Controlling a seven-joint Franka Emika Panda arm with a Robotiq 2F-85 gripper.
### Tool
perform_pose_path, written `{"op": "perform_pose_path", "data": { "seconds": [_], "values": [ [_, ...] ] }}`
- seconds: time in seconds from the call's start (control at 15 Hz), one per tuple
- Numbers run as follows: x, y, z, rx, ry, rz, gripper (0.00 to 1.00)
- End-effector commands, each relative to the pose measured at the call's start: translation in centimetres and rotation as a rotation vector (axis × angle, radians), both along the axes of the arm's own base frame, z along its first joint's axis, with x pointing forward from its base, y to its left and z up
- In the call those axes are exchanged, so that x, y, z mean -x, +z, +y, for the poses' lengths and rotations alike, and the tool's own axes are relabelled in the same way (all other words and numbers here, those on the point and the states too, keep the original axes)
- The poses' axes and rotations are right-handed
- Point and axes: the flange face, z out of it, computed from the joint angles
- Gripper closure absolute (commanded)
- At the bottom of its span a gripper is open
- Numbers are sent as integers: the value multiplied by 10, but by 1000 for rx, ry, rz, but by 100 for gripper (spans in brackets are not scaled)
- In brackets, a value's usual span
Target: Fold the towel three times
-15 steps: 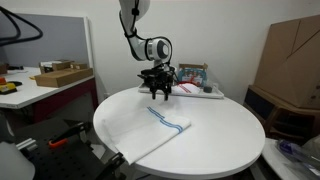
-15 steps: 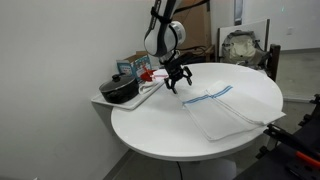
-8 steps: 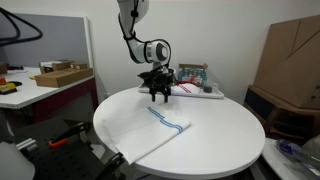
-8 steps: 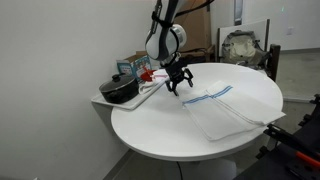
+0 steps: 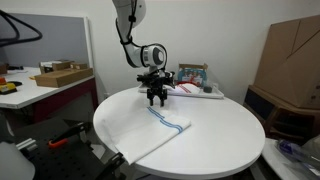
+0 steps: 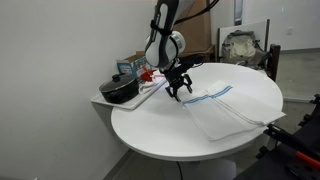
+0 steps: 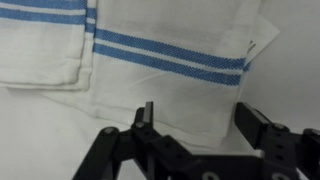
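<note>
My gripper should close on the towel now, because my fingers reach down onto it on both sides of its end below the blue stripes.
A white towel with blue stripes [image 5: 153,130] lies folded on the round white table [image 5: 215,135]. It also shows in an exterior view [image 6: 220,108] and fills the top of the wrist view [image 7: 170,60]. My gripper [image 5: 155,98] hangs open just above the towel's far end, near the striped edge. It also shows in an exterior view [image 6: 181,92]. In the wrist view the two fingers [image 7: 195,120] are spread wide with nothing between them, over the towel's edge.
A tray [image 5: 195,90] with a box stands at the table's back edge. A dark pot [image 6: 121,90] sits on the tray. A cardboard box [image 5: 290,55] stands to one side, and a desk with boxes [image 5: 55,75] to the other.
My gripper has moved a little along the table toward the towel's striped end and lowered slightly. The towel has not moved.
</note>
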Motion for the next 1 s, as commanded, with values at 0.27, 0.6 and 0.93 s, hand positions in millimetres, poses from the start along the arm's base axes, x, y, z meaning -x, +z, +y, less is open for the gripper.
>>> {"op": "perform_pose_path", "data": {
  "seconds": [0.27, 0.6, 0.93],
  "values": [
    [3, -2, 4, 50, 30, -30, 79],
    [-6, 6, -6, 59, 21, -53, 100],
    [-47, 41, -42, 67, -60, -137, 100]
  ]
}}
